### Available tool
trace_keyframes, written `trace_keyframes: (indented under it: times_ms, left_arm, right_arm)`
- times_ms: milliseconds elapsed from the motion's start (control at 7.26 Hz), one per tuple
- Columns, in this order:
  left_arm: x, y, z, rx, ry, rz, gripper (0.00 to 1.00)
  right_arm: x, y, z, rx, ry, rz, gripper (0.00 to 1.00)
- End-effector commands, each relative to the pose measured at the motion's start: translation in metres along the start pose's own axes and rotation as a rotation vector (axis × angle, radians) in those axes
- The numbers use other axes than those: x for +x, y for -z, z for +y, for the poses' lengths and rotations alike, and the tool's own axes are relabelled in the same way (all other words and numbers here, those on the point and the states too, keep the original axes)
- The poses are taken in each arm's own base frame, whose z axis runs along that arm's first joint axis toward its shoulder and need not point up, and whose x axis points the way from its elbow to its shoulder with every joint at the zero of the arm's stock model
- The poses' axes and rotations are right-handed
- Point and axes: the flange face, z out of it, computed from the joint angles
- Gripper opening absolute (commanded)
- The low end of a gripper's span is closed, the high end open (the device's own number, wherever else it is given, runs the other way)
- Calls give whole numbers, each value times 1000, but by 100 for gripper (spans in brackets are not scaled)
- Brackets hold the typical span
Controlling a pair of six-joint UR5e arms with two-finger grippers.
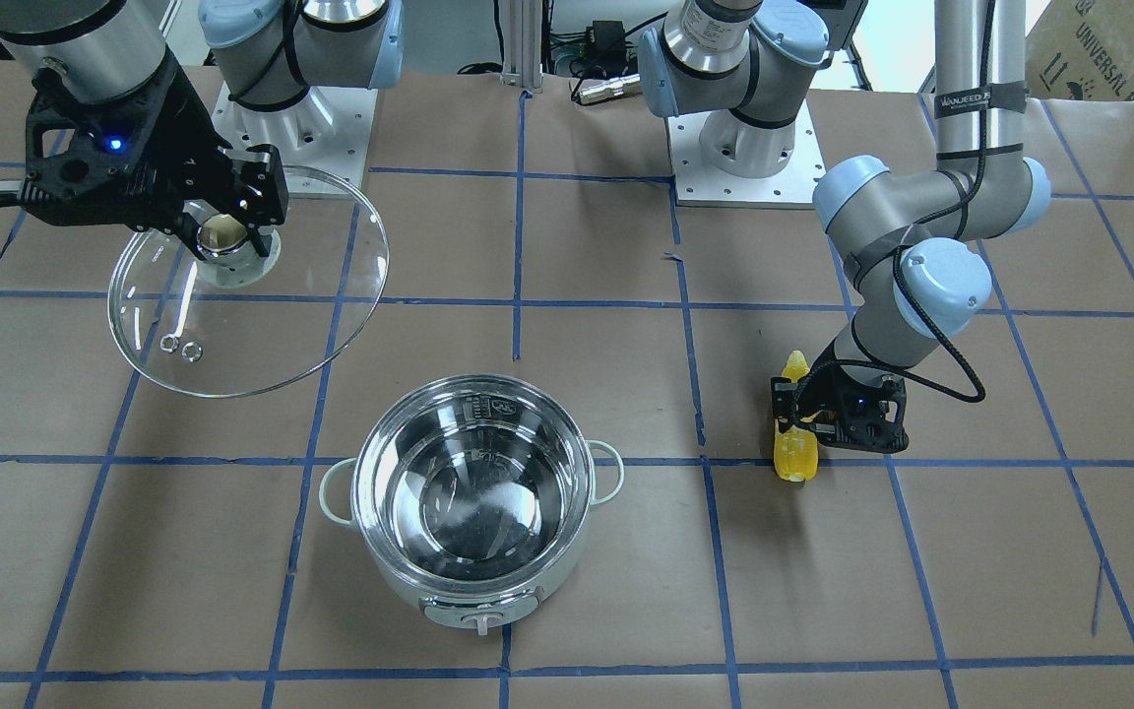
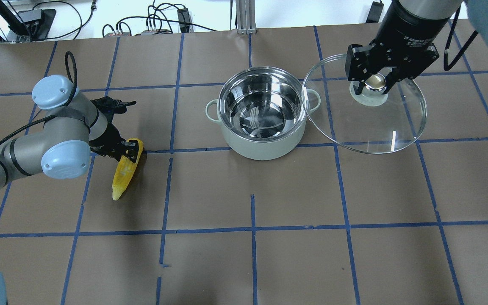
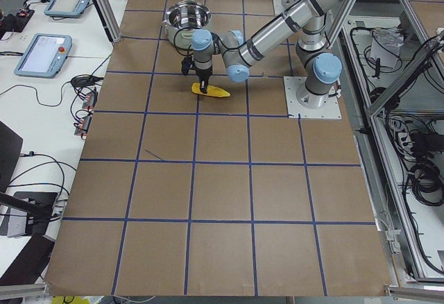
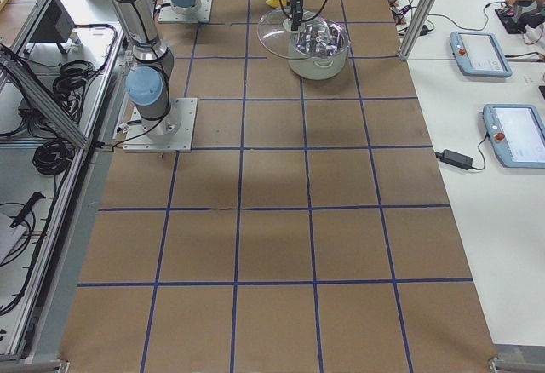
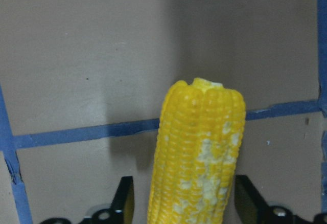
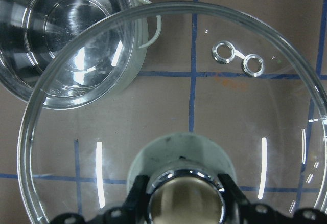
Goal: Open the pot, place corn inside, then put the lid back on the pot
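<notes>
The yellow corn has to go inside the open pot, so the left gripper next needs to take hold of it with a pinch across its thick body [image 5: 190,183].
The pot [image 2: 265,146] stands open and empty at the table's middle; it also shows in the front view [image 1: 469,591]. My right gripper [image 2: 373,82] is shut on the beige-topped knob [image 6: 186,198] of the glass lid [image 2: 375,127] and holds it in the air just right of the pot, its rim overlapping the pot's handle. The yellow corn [image 2: 124,173] lies on the table to the pot's left. My left gripper [image 2: 131,150] is low over its thick end, open, with a finger on each side of the corn [image 5: 199,152] and a small gap at one finger.
Brown paper with blue tape lines [image 2: 252,228] covers the table. The two arm base plates [image 1: 739,158] sit at the robot's side. Cables and boxes [image 2: 163,21] lie beyond the far edge.
</notes>
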Motion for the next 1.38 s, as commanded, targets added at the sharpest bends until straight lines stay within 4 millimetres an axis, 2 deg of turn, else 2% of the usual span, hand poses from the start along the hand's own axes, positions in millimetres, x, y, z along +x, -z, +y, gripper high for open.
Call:
trace_keyframes:
  times_ms: [0,138,276,413,551,689,827,964,1102,1240]
  left_arm:
    - [-2,13,-6,28,8,-15,31]
    - [-5,39,-16,57,6,-34,29]
    - [-7,81,-30,30,6,-28,29]
    - [-10,139,-41,-14,34,-16,29]
    - [3,194,-54,-30,66,-11,29]
    - [28,231,-65,-52,109,-21,28]
    - [61,249,-71,-45,170,-26,28]
    - [92,255,-71,-35,192,-32,27]
    - [125,253,-69,-33,249,-19,26]
    - [168,250,-66,-26,286,-17,24]
  right_arm:
    - [0,-1,1,-1,2,1,25]
    - [0,-3,2,-6,2,4,25]
    - [1,-3,2,-5,5,13,25]
    - [2,-4,2,-7,21,14,24]
    - [2,-9,4,-17,22,14,24]
    - [2,-12,5,-9,25,14,24]
    - [2,-15,9,-4,26,15,24]
    - [3,-16,10,7,29,29,24]
    - [4,-16,10,7,32,29,24]
    - [4,-16,10,7,33,29,24]
